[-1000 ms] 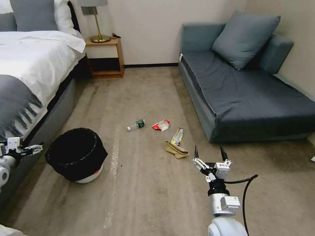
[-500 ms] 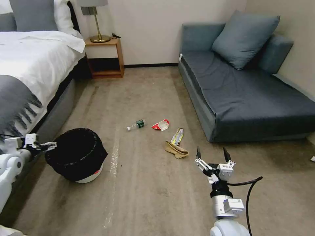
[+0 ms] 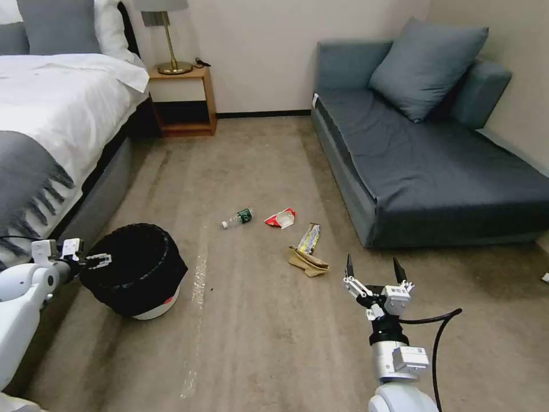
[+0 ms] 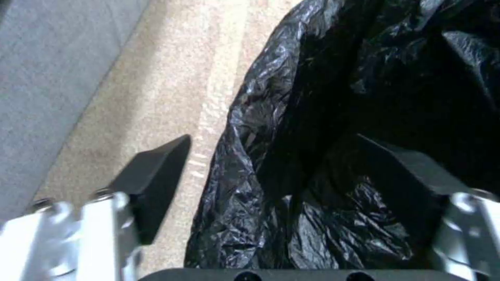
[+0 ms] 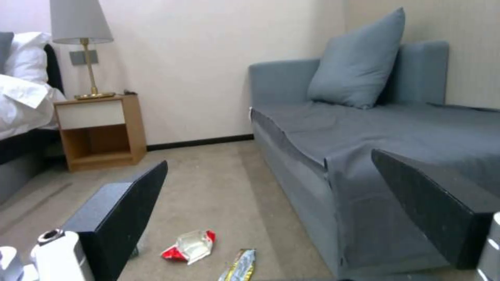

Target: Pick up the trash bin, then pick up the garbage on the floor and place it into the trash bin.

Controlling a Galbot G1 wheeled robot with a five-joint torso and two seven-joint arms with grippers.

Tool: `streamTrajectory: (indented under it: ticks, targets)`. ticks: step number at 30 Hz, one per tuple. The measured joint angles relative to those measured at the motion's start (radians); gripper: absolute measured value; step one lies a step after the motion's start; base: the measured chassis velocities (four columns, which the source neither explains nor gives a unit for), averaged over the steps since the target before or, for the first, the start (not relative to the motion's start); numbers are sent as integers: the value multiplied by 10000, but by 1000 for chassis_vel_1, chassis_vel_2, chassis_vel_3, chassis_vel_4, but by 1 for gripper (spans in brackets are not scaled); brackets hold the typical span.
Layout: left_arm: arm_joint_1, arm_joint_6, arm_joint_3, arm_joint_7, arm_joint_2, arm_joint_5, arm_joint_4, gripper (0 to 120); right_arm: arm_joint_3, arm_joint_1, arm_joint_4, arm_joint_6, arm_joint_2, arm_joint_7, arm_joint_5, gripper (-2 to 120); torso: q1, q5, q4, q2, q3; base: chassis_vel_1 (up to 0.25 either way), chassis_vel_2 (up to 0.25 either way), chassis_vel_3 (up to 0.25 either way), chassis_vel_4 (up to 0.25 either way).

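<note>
The bin's round body is much wider than my fingers can open, so my left gripper should grab the trash bin by its thin bag-covered rim next.
The trash bin, white with a crinkled black bag over its rim, stands on the carpet at the lower left. My left gripper is open at its left rim. In the left wrist view, my left gripper has one finger outside the bag and the other over the inside. The garbage lies mid-floor: a clear bottle, a red-and-white packet, a foil wrapper and brown paper. My right gripper hangs open and empty, just right of the paper. The right wrist view shows the packet and wrapper.
A bed runs along the left, close behind the bin. A wooden nightstand with a lamp stands at the back wall. A blue-grey sofa with a cushion takes up the right side. Open carpet lies in front.
My left gripper has moved right, from beside the bed to the bin's left rim. My right gripper has drifted slightly right. The bin and garbage have not moved.
</note>
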Motion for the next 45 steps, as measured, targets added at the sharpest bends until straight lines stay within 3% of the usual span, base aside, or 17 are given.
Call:
streamTrajectory:
  ticks: [16, 22, 26, 27, 30, 31, 35, 38, 39, 40, 45]
  targets:
    - [69, 25, -75, -42, -132, 285, 41, 15, -3, 139, -119, -12, -9, 28, -37, 100, 0, 5, 3, 1, -1, 0, 0, 0, 0]
    - [424, -16, -323, -233, -146, 205, -419, 7, -18, 165, -133, -22, -11, 32, -26, 100, -1, 3, 3, 1, -2, 0, 0, 0, 0]
    - [1292, 58, -1057, -626, -110, 218, -1622, 5, -13, 193, -188, -21, -37, 66, 8, 100, 0, -11, -4, 0, 1, 0, 0, 0, 0]
    - [1292, 58, -1057, -626, -110, 218, -1622, 5, -13, 193, -188, -21, -37, 66, 8, 100, 0, -11, -4, 0, 1, 0, 0, 0, 0]
    - [2147, 370, -1702, -933, -64, 354, -3035, 4, -12, 253, -232, -14, -34, 83, 40, 100, 0, 0, 3, 0, 0, 0, 0, 0, 0]
    - [2147, 370, -1702, -933, -64, 354, -3035, 4, -12, 253, -232, -14, -34, 83, 40, 100, 0, 0, 3, 0, 0, 0, 0, 0, 0]
    - [3155, 905, -1992, -1233, -252, 482, -4900, 4, -35, 337, -282, -6, -20, 95, 96, 100, 0, 0, -6, 1, 0, 0, 0, 0, 0]
    - [3425, 998, -2082, -1303, -288, 538, -5275, 3, -36, 362, -300, -4, -23, 98, 120, 100, 0, 3, -7, 0, 0, 0, 0, 0, 0]
    - [4096, 1205, -2431, -1446, -414, 763, -6085, 3, -36, 426, -333, 0, -43, 100, 192, 100, 0, -4, -3, 0, 1, 0, 0, 0, 0]
    - [4096, 1205, -2431, -1446, -414, 763, -6085, 3, -36, 426, -333, 0, -43, 100, 192, 100, 0, -4, -3, 0, 1, 0, 0, 0, 0]
    - [5578, 1567, -3736, -1500, -1021, 2275, -7561, 3, -130, 779, -597, 6, -171, -25, 411, 100, 0, -2, 0, 0, 0, 0, 0, 0, 0]
